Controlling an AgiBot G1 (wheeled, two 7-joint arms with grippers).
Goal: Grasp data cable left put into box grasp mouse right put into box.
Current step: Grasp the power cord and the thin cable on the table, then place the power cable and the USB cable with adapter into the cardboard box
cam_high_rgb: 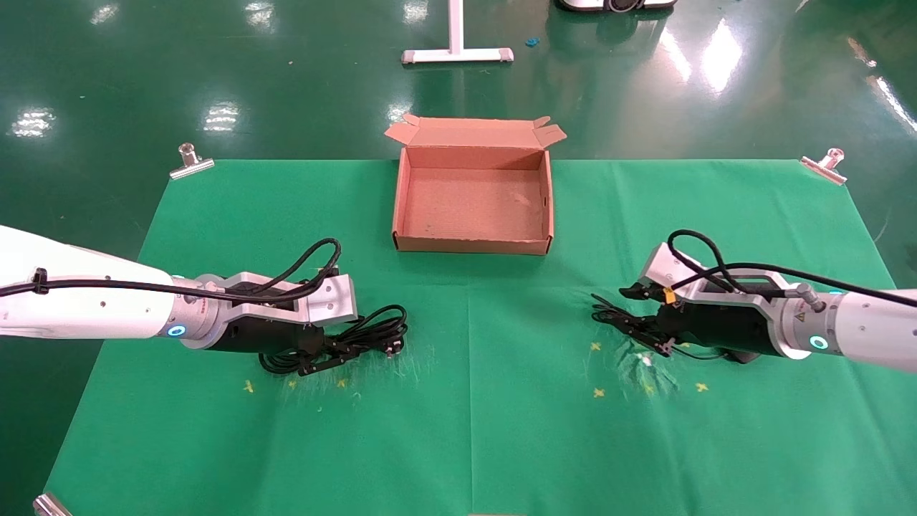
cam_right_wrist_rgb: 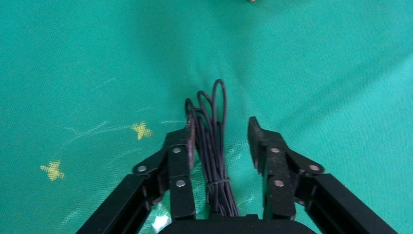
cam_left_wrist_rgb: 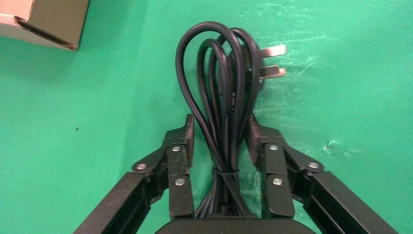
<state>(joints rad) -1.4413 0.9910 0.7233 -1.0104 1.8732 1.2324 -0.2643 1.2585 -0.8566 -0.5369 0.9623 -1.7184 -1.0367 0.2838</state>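
Note:
The mouse's thin cord is tied into a narrow bundle and the rest of it lies slack, so my right gripper will grab that tied bundle (cam_right_wrist_rgb: 212,146) next.
The power cable (cam_high_rgb: 380,326) is a thick black coil tied at the middle, lying on the green cloth at the left. In the left wrist view the cable (cam_left_wrist_rgb: 221,87) shows its metal plug pins. My left gripper (cam_high_rgb: 344,345) (cam_left_wrist_rgb: 219,126) is low and open, one finger on each side of the coil, with gaps on both sides. My right gripper (cam_high_rgb: 639,319) (cam_right_wrist_rgb: 221,129) is open astride the mouse's thin tied cord (cam_high_rgb: 615,314) (cam_right_wrist_rgb: 212,136). The mouse body is mostly hidden under the right wrist. The brown box (cam_high_rgb: 473,245) stands open and empty at the middle back.
Metal clips (cam_high_rgb: 191,161) (cam_high_rgb: 824,166) hold the cloth at the far corners. Yellow cross marks (cam_high_rgb: 598,392) dot the cloth near both grippers. A box corner (cam_left_wrist_rgb: 44,22) shows in the left wrist view. A white stand foot (cam_high_rgb: 457,55) is on the floor beyond.

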